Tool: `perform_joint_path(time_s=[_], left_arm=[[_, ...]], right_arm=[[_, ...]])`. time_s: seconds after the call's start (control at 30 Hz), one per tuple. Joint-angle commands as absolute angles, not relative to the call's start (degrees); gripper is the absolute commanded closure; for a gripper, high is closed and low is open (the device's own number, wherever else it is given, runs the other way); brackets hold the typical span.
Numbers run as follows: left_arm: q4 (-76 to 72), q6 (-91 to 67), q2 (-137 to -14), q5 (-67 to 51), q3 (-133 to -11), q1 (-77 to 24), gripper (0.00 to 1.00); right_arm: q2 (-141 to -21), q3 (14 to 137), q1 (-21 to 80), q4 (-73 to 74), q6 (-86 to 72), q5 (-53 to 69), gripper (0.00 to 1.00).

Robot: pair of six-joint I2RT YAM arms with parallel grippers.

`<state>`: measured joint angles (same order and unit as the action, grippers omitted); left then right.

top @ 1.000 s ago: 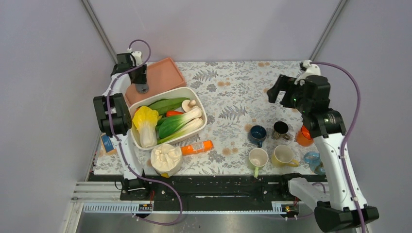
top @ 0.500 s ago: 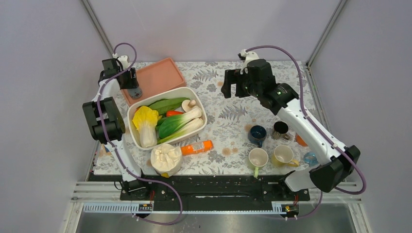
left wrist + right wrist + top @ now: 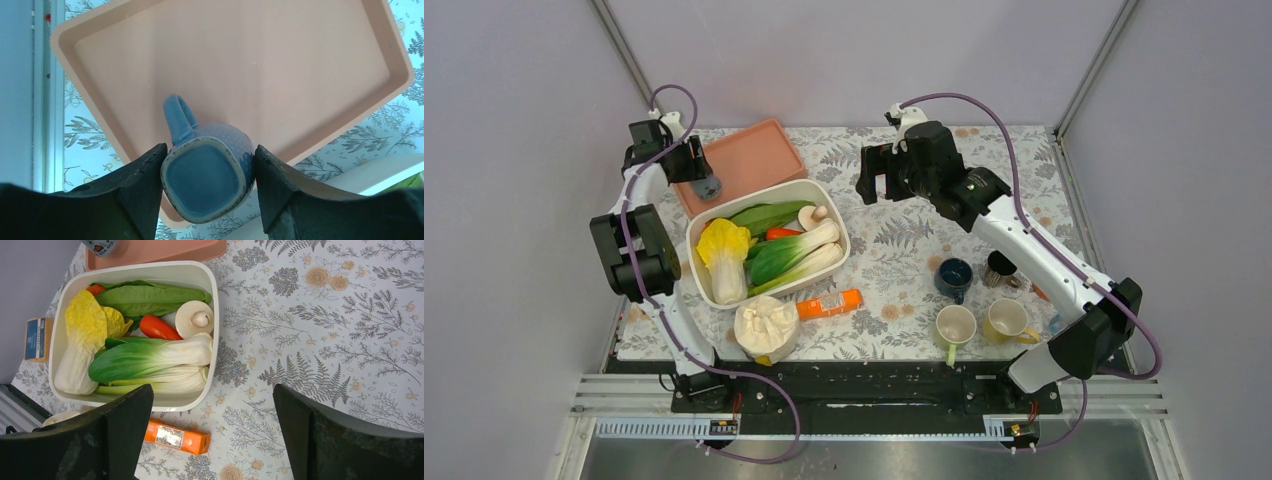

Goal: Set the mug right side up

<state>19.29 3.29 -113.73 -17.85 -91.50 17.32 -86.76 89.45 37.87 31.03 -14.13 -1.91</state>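
Observation:
The robot's right gripper will next grab the mug's rim [image 3: 713, 190] [image 3: 105, 250], opposite the mug's base end that the left gripper holds, and this is to set the mug upright.
A blue mug [image 3: 205, 177] with a squarish base is clamped between my left gripper's [image 3: 207, 182] fingers, base towards the camera and handle [image 3: 177, 115] pointing away. It hangs over the near-left corner of the pink tray [image 3: 250, 65]. In the top view the left gripper [image 3: 702, 180] and mug [image 3: 709, 187] are at the tray's [image 3: 759, 160] left edge. My right gripper [image 3: 212, 430] is open and empty, high above the table [image 3: 872, 182], right of the vegetable bin.
A white bin [image 3: 844, 235] of greens, a mushroom and a red pepper sits mid-left. An orange box [image 3: 829, 303] and a white bag [image 3: 766, 328] lie in front of it. Several upright mugs stand at front right, among them a dark blue one [image 3: 953, 275] and a yellow one [image 3: 1006, 320].
The right arm has swung from the right side to above the table's middle, still open. The left gripper with the mug has shifted a little left along the tray's edge.

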Motion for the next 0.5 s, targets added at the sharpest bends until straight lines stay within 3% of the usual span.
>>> perform_joint_path(time_s=[0.0, 0.47], left_arm=[[16.07, 0.54, -109.7, -21.85, -96.01, 17.49, 1.0], [23.09, -13.55, -100.78, -40.89, -98.1, 16.51, 1.0]], right_arm=[[-86.66, 91.56, 38.26, 27.76, -13.44, -1.37, 0.0], [-88.72, 88.85, 42.99, 19.2, -13.58, 4.71, 0.01]])
